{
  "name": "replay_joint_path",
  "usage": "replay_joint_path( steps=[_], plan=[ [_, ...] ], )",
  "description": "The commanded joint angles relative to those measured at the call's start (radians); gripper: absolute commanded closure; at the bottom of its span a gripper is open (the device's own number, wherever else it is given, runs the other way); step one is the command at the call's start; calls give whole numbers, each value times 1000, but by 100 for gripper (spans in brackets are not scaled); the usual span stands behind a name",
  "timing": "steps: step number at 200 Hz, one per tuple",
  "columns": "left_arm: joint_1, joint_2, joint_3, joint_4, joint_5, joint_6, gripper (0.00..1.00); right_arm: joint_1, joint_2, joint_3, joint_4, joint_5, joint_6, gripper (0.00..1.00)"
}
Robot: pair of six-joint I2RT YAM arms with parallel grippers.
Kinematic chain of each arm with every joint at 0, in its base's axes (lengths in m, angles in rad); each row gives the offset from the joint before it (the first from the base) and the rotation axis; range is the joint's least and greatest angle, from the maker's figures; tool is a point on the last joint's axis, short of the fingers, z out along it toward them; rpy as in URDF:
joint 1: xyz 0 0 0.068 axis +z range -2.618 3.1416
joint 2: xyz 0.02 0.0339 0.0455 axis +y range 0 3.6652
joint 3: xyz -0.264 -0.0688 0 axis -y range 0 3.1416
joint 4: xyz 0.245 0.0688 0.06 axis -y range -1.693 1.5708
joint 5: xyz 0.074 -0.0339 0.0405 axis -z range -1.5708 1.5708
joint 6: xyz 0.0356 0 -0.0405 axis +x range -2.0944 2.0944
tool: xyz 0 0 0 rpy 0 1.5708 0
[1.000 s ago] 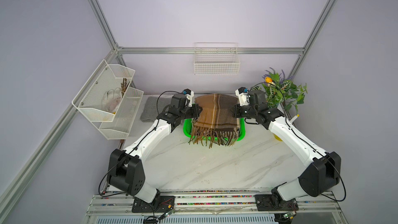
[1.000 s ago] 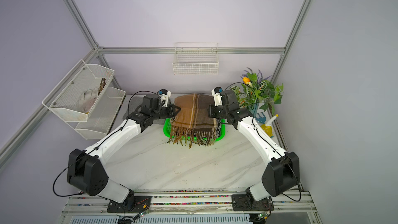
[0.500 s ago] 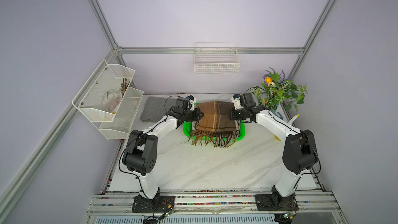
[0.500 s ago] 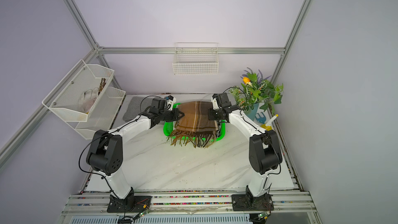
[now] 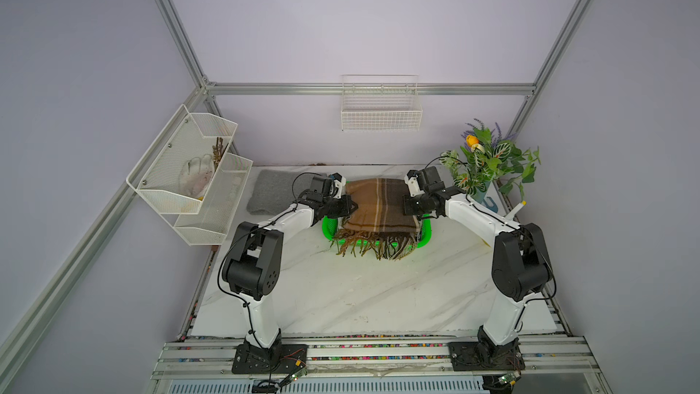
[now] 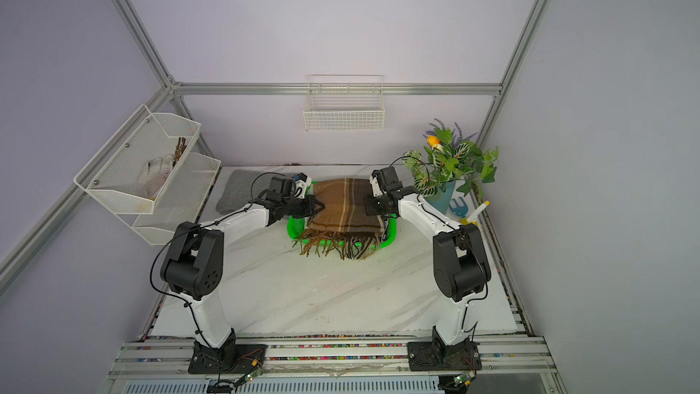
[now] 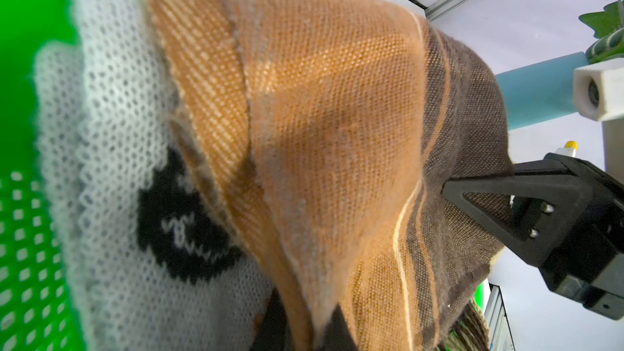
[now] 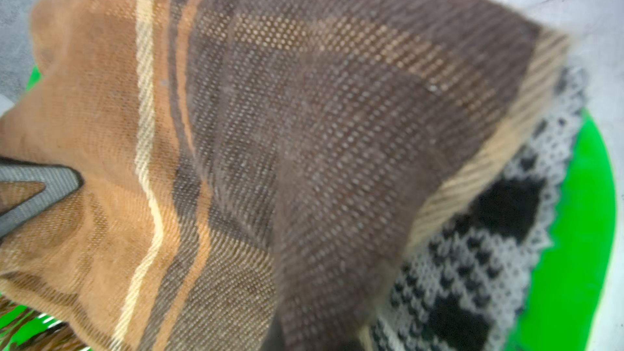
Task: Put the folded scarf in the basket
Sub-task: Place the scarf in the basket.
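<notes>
My left gripper is ready to release the scarf, because the folded scarf's pinched edge lies on the white knit piece inside the basket's rim.
The folded scarf, brown plaid with a fringe, lies across the bright green basket. Its fringe hangs over the front rim. My left gripper is shut on the scarf's left edge, and in the left wrist view the cloth is pinched at the left gripper. My right gripper is shut on the right edge, where the cloth tents toward it. A white and black knit piece lies in the basket under the scarf.
A grey cloth lies at the back left. A plant in a blue vase, a blue tool and a small bottle stand at the back right. A white mesh shelf and a wire wall basket hang on the walls.
Both arms have lowered and folded at the elbows. The scarf has come down with them onto the basket, still held at both side edges.
</notes>
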Motion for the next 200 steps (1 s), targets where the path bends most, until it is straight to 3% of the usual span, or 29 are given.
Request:
replay_joint_path(
  steps=[1, 16, 39, 71, 133, 165, 186, 200],
  plan=[
    [38, -29, -9, -21, -129, 50, 89, -15, 0, -41, -23, 127, -4, 83],
    [40, -40, -21, -12, -150, 54, 78, -14, -11, -61, -16, 146, 0, 70],
    [41, -37, -8, -25, -144, 53, 76, -16, -11, -71, -9, 152, 1, 61],
    [41, -55, -15, -21, -153, 52, 60, -15, -38, -84, -12, 182, 0, 62],
    [67, -241, -32, -83, -231, 88, 54, 13, -217, -120, -73, 293, -2, 60],
    [106, -215, 41, -78, -107, 46, 53, 30, -332, -158, -28, 195, 15, 60],
    [100, -173, 72, 4, -45, -1, 54, 61, -332, -147, 10, 153, 28, 64],
    [95, -108, 146, -47, -37, 5, 55, 78, -312, -141, 48, 112, 38, 67]
  ],
)
